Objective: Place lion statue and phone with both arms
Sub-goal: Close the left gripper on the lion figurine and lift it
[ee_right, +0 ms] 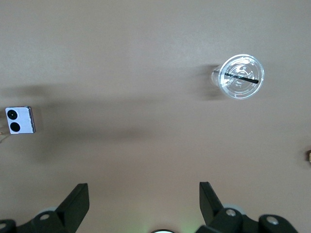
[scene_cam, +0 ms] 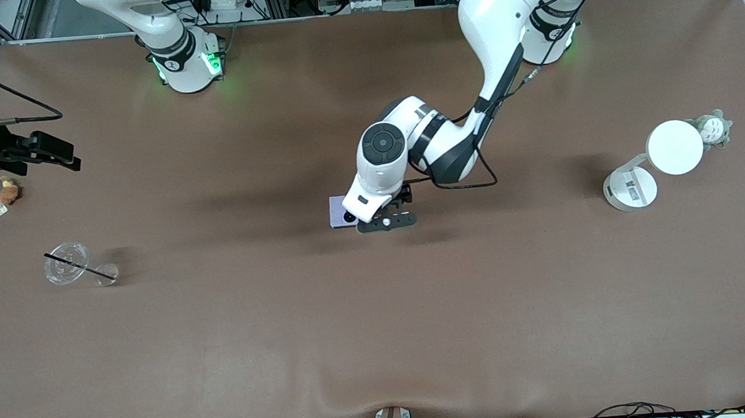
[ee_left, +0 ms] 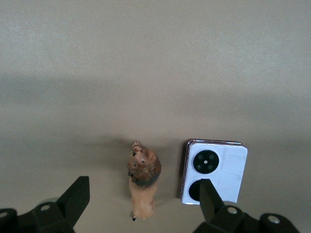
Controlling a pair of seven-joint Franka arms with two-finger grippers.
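My left gripper needs to go lower before it closes on the lion statue (ee_left: 143, 182). Its fingers are above the statue, one of them over the phone's edge (ee_left: 188, 165), so they would miss if it closed now.
The lion statue (ee_left: 143, 182) is a small reddish-brown figurine that lies on the brown table beside the phone (ee_left: 214, 170). The phone is a pale lavender-white square with two black circles. My left gripper (ee_left: 142, 198) is open low over the lion, which lies between the fingers; one finger (ee_left: 206, 194) overlaps the phone's edge. In the front view the left gripper (scene_cam: 383, 223) is at the table's middle and hides the lion; part of the phone (scene_cam: 340, 212) shows beside it. My right gripper (ee_right: 142, 199) is open and empty, high over the table near its base. The right wrist view also shows the phone (ee_right: 19, 120).
A clear cup with a black straw (scene_cam: 69, 263) lies toward the right arm's end. A brown plush with a tag (scene_cam: 7, 193) sits at that edge. A white desk lamp (scene_cam: 673, 147) and a grey-white plush (scene_cam: 712, 127) stand toward the left arm's end.
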